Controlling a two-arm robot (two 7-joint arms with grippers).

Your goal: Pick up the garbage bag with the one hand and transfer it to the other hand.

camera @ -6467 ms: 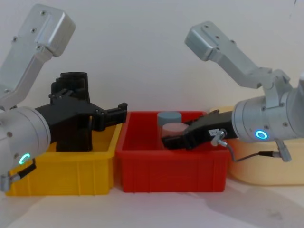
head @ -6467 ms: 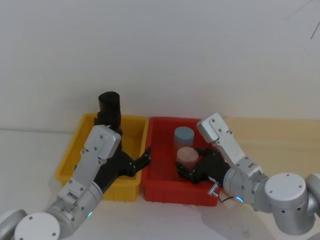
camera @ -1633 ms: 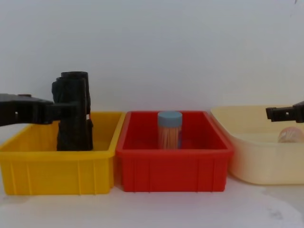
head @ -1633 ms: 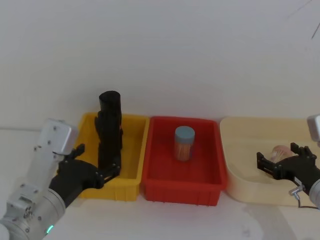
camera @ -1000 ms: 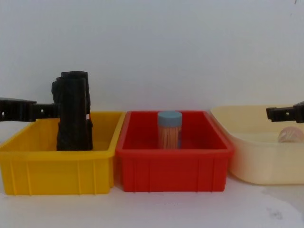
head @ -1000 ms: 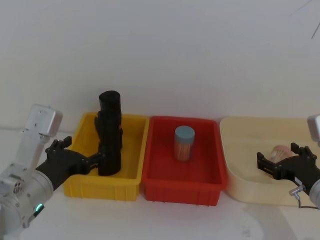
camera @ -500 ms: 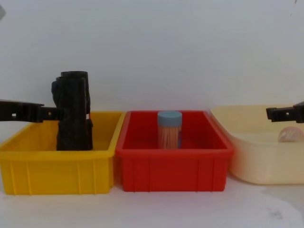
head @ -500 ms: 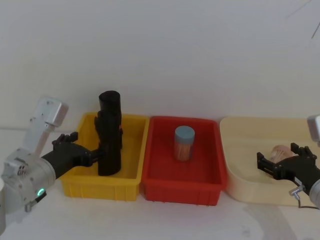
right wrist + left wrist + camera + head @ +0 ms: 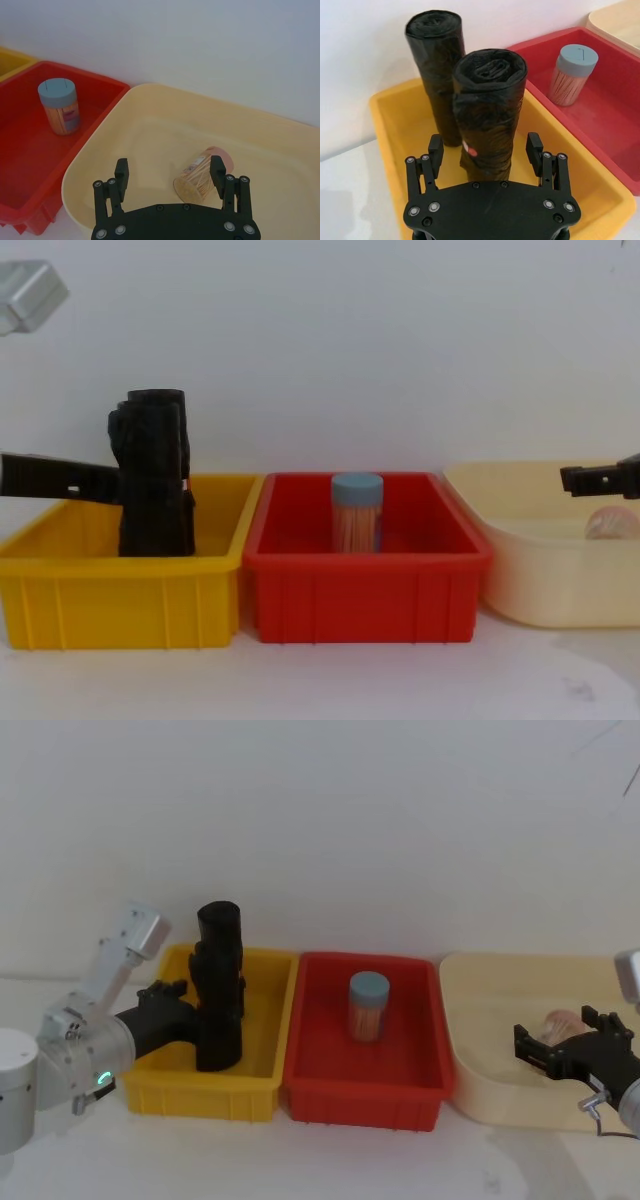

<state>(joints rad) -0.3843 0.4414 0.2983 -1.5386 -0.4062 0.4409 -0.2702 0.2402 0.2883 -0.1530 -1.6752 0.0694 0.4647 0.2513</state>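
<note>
The left gripper next needs to grab the garbage bag by its middle (image 9: 152, 480) to keep it balanced, because the bag is a long, slim roll (image 9: 150, 435) that stands on its end.
Two black rolls stand upright in the yellow bin (image 9: 200, 1095). The garbage bag (image 9: 437, 75) is the stickered one, nearer to my left gripper; it is the front roll (image 9: 219, 925) in the head view. The nearer roll (image 9: 487, 115) carries a small red-and-white sticker. My left gripper (image 9: 485, 145), on the green-ringed arm, is open with one finger on each side of the stickered roll's lower part, reaching in from the bin's left (image 9: 185, 1005). My right gripper (image 9: 170, 172) hangs open over the cream tub (image 9: 125, 130), holding nothing.
A red bin (image 9: 330, 1095) in the middle holds an upright blue-lidded toothpick jar (image 9: 368, 1005). Another toothpick jar (image 9: 202, 167) lies on its side in the cream tub under my right gripper. A white wall stands close behind the bins.
My left arm has swung in from the bin's front left, bringing its open gripper up to the two rolls. The right gripper has stayed still over the cream tub.
</note>
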